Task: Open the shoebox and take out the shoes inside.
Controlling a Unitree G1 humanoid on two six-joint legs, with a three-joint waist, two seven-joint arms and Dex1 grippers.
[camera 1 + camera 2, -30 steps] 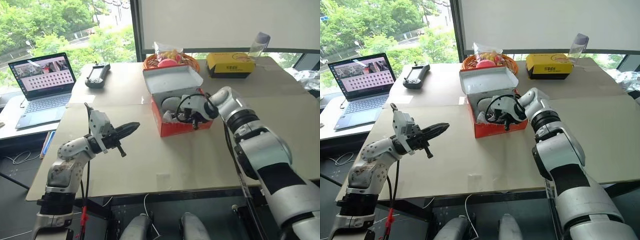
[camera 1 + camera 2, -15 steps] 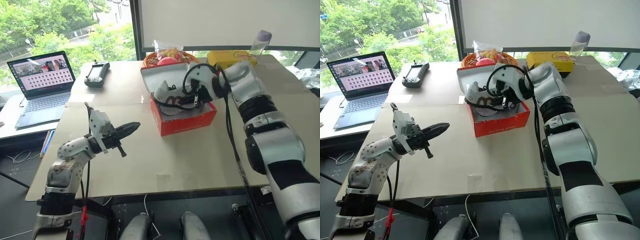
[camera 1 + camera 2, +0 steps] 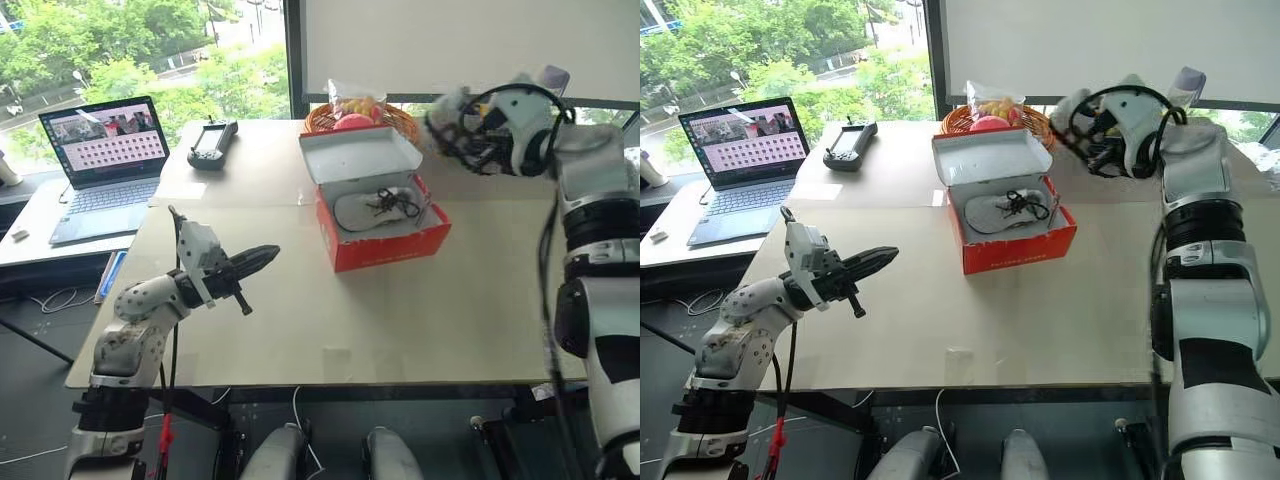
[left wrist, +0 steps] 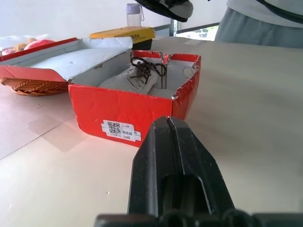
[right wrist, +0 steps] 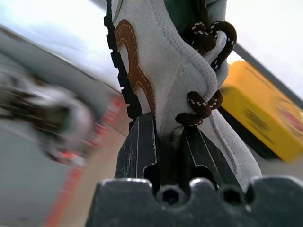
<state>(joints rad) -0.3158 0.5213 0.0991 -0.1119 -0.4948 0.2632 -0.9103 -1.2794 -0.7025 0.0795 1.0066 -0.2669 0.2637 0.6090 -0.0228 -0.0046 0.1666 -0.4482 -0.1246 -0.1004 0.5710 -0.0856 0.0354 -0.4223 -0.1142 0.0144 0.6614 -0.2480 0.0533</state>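
Observation:
The grey shoe is still in the air above the tabletop beside the red box, so my right gripper keeps hold of the shoe for now. It should lower the shoe about 14 cm first, then open to let go.
The red shoebox point(image 3: 385, 243) stands open at the table's middle, its lid point(image 3: 362, 155) tipped back. One light grey shoe point(image 3: 378, 208) with dark laces lies inside it. My right gripper point(image 5: 165, 137) is raised behind and to the right of the box, shut on the other shoe point(image 5: 170, 71), which hangs in the air point(image 3: 1080, 108) above the table's far side. My left gripper point(image 3: 262, 258) hovers over the table's left part, shut and holding nothing, pointing towards the box point(image 4: 128, 111).
A laptop point(image 3: 100, 160) and a black controller point(image 3: 210, 145) lie at the far left. A basket of fruit point(image 3: 360, 115) sits behind the box. A yellow box point(image 4: 125, 33) and a bottle point(image 4: 133, 9) stand at the far right.
My right gripper has lifted one shoe out of the box and swung it up and to the right. The left arm has stayed still. The camera has shifted a little.

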